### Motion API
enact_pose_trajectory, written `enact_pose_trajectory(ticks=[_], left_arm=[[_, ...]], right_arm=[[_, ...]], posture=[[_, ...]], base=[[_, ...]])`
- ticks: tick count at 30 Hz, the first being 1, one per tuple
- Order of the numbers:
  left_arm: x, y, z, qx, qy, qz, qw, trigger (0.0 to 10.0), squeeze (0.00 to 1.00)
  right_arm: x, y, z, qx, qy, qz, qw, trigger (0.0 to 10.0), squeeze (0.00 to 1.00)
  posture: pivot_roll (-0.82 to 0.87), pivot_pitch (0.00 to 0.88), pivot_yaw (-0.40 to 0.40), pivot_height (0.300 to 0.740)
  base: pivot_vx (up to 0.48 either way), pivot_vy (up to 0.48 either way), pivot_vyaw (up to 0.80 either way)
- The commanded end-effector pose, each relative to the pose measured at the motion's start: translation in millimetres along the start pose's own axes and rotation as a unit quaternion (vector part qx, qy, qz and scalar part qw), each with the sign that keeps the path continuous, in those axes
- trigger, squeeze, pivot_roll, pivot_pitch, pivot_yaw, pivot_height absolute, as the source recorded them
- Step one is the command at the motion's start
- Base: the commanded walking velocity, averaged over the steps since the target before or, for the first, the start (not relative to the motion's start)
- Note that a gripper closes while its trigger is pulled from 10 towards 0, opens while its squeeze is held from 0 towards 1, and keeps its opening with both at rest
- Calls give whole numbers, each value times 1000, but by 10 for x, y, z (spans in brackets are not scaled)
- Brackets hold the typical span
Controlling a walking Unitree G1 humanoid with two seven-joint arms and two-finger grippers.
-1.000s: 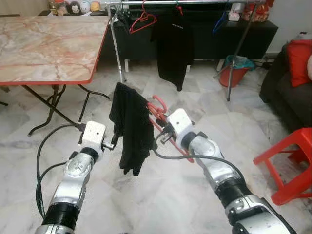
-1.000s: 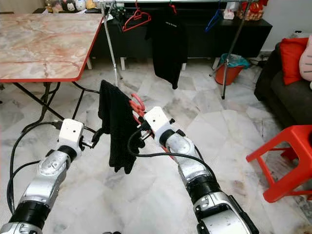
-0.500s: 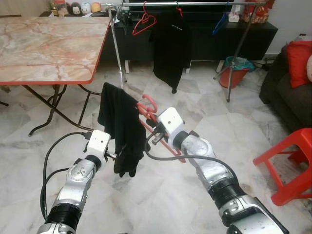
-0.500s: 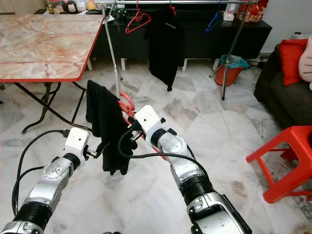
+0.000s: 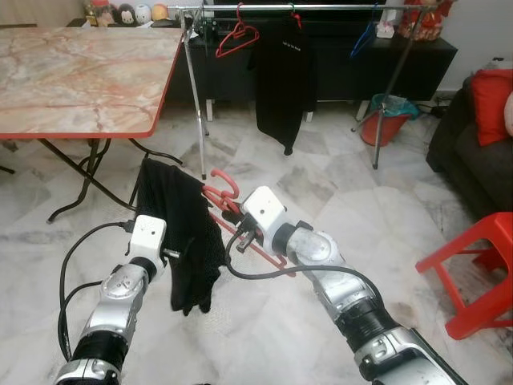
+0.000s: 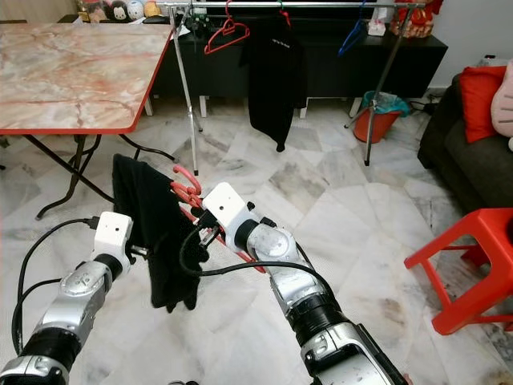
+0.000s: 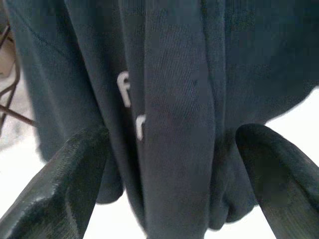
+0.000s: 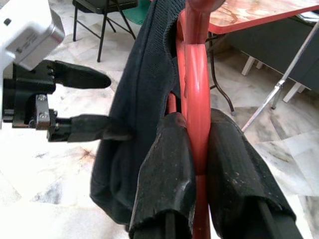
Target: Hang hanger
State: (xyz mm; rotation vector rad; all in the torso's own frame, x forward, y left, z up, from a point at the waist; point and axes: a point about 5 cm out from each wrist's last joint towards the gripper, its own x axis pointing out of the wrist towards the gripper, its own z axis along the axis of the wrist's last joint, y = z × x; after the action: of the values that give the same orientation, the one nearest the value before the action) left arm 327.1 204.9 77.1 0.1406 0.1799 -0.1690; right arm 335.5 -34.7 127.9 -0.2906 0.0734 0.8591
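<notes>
The black knit garment has a raised fold running down it while its sides hang slack (image 7: 269,64), so the left gripper should next grab the garment by that raised fold (image 7: 177,119).
A red hanger (image 5: 227,186) with a black garment (image 5: 180,241) draped over it is held low over the floor. My right gripper (image 8: 199,154) is shut on the hanger's red neck (image 8: 195,99). My left gripper (image 5: 172,253) is open at the garment's side. Its fingers (image 7: 75,174) stand wide apart with the dark fabric (image 7: 174,74) between them. One left finger (image 8: 94,130) touches the cloth. At the back, a clothes rail (image 5: 321,8) carries another red hanger (image 5: 236,36), a black shirt (image 5: 280,80) and a blue hanger (image 5: 365,36).
A marble-topped folding table (image 5: 80,72) with a red edge stands at the left. The rack's legs (image 5: 196,104) reach the floor ahead. An orange bucket (image 5: 383,122), a dark sofa (image 5: 473,152) and a red stool (image 5: 481,265) are at the right.
The right arm has carried the hanger and garment to the left. The right gripper has kept its hold; the left gripper has stayed at the garment's side.
</notes>
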Motion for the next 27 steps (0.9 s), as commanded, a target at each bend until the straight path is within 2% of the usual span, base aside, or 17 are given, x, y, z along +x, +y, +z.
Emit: enact_pose_trajectory(ticks=[1, 7, 12, 13, 15, 16, 17, 18, 19, 20, 23, 24, 25, 26, 27], left_arm=[[21, 6, -7, -13, 6, 2, 1000, 10000, 0], [38, 82, -53, -12, 29, 30, 999, 10000, 0], [35, 88, -101, -11, 45, 19, 999, 10000, 0], [34, 103, -123, -14, 51, 23, 998, 7882, 0], [33, 109, -128, -17, 52, 25, 998, 7882, 0], [35, 121, -131, -22, 52, 29, 998, 471, 0], [36, 128, -132, -26, 51, 31, 998, 0, 0], [37, 132, -132, -29, 50, 32, 998, 0, 0], [45, 124, -121, -35, 44, 29, 998, 510, 0], [45, 124, -121, -35, 44, 29, 998, 510, 0], [57, 110, -100, -38, 37, 19, 998, 1373, 0], [60, 105, -92, -38, 34, 16, 999, 2039, 0], [63, 100, -77, -38, 29, 13, 999, 4078, 0], [63, 100, -77, -38, 29, 13, 999, 4078, 0], [65, 98, -64, -40, 24, 12, 999, 5608, 0]], right_arm=[[4, -1, 149, -9, -29, 1, 1000, 0, 0], [-7, 21, 164, -10, -27, 9, 1000, 0, 0], [-8, 40, 176, -10, -27, 15, 999, 0, 0], [-11, 54, 181, -11, -29, 21, 999, 0, 0], [-12, 60, 183, -12, -29, 23, 999, 0, 0], [-15, 63, 187, -12, -29, 24, 999, 0, 0], [-19, 70, 190, -12, -30, 26, 999, 0, 0], [-22, 74, 193, -13, -30, 27, 999, 0, 0], [-24, 71, 191, -11, -29, 28, 999, 0, 0], [-24, 71, 191, -11, -29, 28, 999, 0, 0], [-27, 90, 188, -13, -27, 36, 999, 0, 0], [-26, 100, 191, -13, -28, 40, 999, 0, 0], [-26, 116, 194, -14, -28, 46, 998, 0, 0], [-26, 116, 194, -14, -28, 46, 998, 0, 0], [-27, 129, 196, -15, -29, 51, 998, 0, 0]], posture=[[20, 59, -42, 740], [16, 69, -39, 740], [12, 75, -38, 740], [11, 76, -38, 740], [11, 76, -38, 740], [11, 76, -38, 740], [11, 76, -38, 740], [11, 76, -38, 740], [7, 75, -37, 740], [7, 75, -37, 740], [7, 75, -39, 740], [7, 75, -39, 740], [7, 75, -39, 740], [7, 75, -39, 740], [7, 75, -39, 740]], base=[[0, 0, 0], [0, 0, 0], [0, 0, 0], [0, 0, 0], [0, 0, 0], [0, 0, 0], [0, 0, 0], [0, 0, 0], [0, 0, 0], [0, 0, 0], [0, 0, 0], [0, 0, 0], [0, 0, 0], [0, 0, 0], [0, 0, 0]])
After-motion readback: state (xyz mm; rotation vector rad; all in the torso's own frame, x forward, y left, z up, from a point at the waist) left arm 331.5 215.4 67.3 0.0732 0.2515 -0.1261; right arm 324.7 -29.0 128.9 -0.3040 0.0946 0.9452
